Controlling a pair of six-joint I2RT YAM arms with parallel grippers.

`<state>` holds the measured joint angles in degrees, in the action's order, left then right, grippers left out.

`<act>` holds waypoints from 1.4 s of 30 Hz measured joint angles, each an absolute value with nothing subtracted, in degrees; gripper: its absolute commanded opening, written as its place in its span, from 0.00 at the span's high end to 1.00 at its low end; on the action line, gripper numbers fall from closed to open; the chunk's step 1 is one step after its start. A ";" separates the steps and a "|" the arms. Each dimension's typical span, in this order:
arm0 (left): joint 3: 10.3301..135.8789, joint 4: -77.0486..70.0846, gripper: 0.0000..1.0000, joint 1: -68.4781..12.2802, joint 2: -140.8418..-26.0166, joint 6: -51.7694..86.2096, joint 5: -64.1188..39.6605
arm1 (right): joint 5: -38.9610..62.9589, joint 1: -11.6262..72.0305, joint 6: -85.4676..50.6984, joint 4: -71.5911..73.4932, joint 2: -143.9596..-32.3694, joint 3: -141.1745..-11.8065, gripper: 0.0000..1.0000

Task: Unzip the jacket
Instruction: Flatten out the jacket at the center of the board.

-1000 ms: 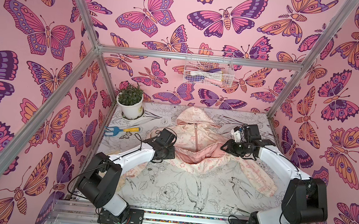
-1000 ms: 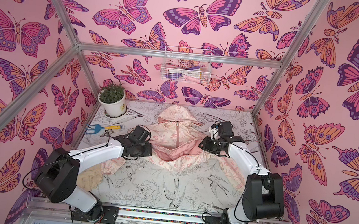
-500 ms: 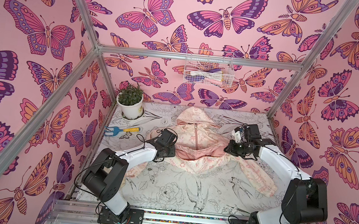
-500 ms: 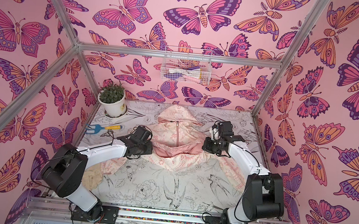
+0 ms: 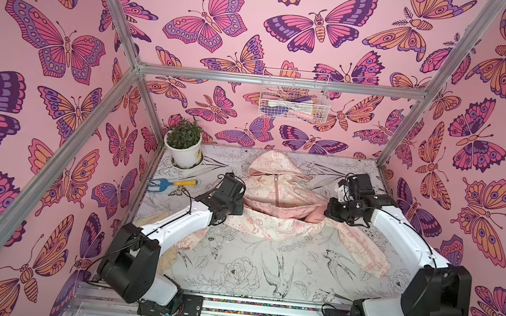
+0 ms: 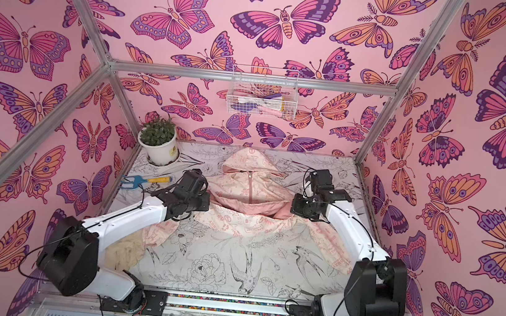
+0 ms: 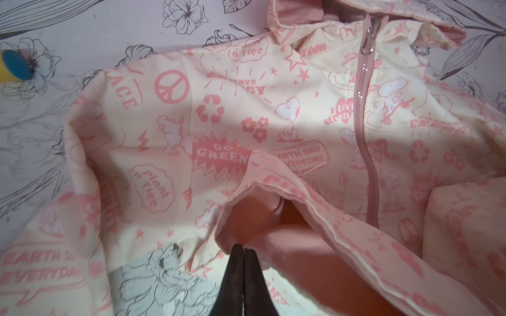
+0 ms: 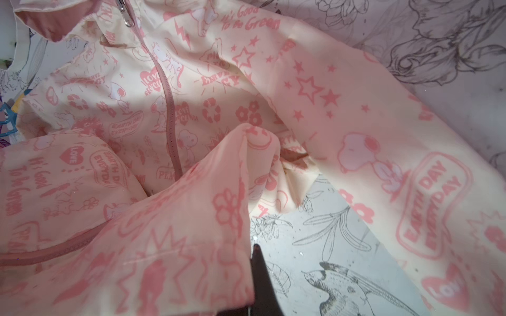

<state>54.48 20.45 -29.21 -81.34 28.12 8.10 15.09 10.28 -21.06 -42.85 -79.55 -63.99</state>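
Observation:
The jacket's hem is still raised in my fingers, short of the tabletop's front edge, so my right gripper should keep holding it and move about 15 cm back toward my base first, then let go.
The cream jacket [image 5: 276, 194] [image 6: 251, 191] lies mid-table with its hood toward the back wall. Its lower part is folded up over the front. The pink zipper [image 7: 361, 115] [image 8: 167, 104] is closed, its metal pull [image 7: 369, 41] [image 8: 124, 13] up at the collar. My left gripper [image 7: 243, 249] [image 5: 239, 208] is shut on a fold of the jacket's pink-lined hem. My right gripper [image 8: 253, 250] [image 5: 327, 211] is shut on the hem at the opposite side. There the cloth drapes over one finger, so only one dark fingertip [image 8: 258, 262] shows.
A potted plant [image 5: 183, 144] stands at the back left, with a blue and yellow hand rake [image 5: 170, 185] in front of it. A beige knit glove [image 6: 124, 251] lies under the left arm. A wire basket [image 5: 292, 101] hangs on the back wall. Aluminium posts frame the table.
Both grippers have closed on the jacket's folded hem. The arms have moved slightly apart, pulling the hem tighter.

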 measured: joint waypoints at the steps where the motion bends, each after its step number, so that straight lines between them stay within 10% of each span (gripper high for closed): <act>1: 54.41 21.93 1.00 -29.21 -80.14 28.21 7.79 | 14.94 10.28 -21.19 -43.59 -78.11 -63.51 1.00; 12: 49.82 44.34 1.00 -38.76 -64.05 40.16 4.25 | 12.62 10.70 -26.22 -54.43 -55.99 -48.80 1.00; 19: 46.52 58.04 0.98 -52.40 -60.86 54.59 1.87 | 11.14 16.45 -34.52 -62.50 -43.11 -44.14 0.68; 26: 52.77 73.17 0.65 -64.38 -59.22 66.22 2.50 | 6.68 16.99 -41.06 -71.66 -35.03 -52.14 0.57; 37: 62.30 81.89 0.44 -65.65 -59.40 67.72 13.30 | 3.53 17.02 -39.07 -61.30 -45.32 -52.66 0.62; 42: 60.45 67.00 0.48 -50.94 -64.05 55.07 15.42 | 6.50 15.51 -37.15 -45.06 -62.30 -51.96 0.78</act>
